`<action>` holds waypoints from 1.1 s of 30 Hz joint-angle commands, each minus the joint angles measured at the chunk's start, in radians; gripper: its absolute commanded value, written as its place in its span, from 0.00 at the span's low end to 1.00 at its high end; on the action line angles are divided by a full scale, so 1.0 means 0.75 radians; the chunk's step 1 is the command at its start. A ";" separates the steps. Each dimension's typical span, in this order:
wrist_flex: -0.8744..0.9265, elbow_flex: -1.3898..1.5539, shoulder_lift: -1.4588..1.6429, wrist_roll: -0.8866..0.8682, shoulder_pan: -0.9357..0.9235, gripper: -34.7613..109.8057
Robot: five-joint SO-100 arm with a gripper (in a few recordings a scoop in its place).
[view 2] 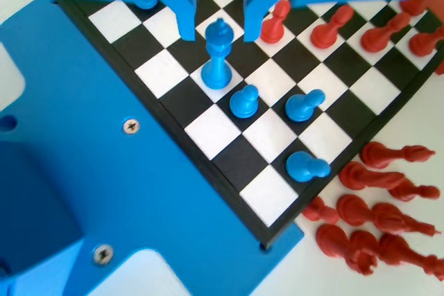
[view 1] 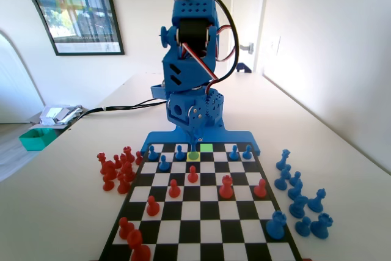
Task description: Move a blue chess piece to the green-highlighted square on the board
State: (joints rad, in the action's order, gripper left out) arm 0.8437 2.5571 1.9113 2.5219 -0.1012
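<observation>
The tall blue chess piece needs to go to the green-highlighted square [view 1: 206,148], so my gripper will grab it by its knobbed top next.
In the wrist view the tall blue chess piece [view 2: 217,60] stands upright on a white square of the board [view 2: 214,131]. My gripper [view 2: 219,29] is open around its knobbed top, one jaw on each side with a gap to each. In the fixed view the gripper [view 1: 194,143] hangs low over the board's [view 1: 211,230] far end, above the yellow-tinted square [view 1: 193,156]. The green-highlighted square [view 1: 206,148] lies bare, one row farther back and one column to the right of it.
Blue pawns [view 2: 244,100] [view 2: 304,105] [view 2: 306,166] stand close beside the tall piece. Red pieces [view 1: 192,175] [view 1: 226,187] hold the board's middle. Taken red pieces [view 1: 116,169] lie off the board at left, taken blue ones [view 1: 296,191] at right.
</observation>
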 commanded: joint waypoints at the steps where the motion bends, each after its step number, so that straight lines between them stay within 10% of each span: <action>1: -0.002 0.000 0.008 0.031 -0.027 0.32; 33: -0.221 0.076 -0.104 0.006 0.020 0.32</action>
State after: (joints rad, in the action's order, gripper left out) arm 0.6995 2.6032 1.8254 2.5157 -0.0844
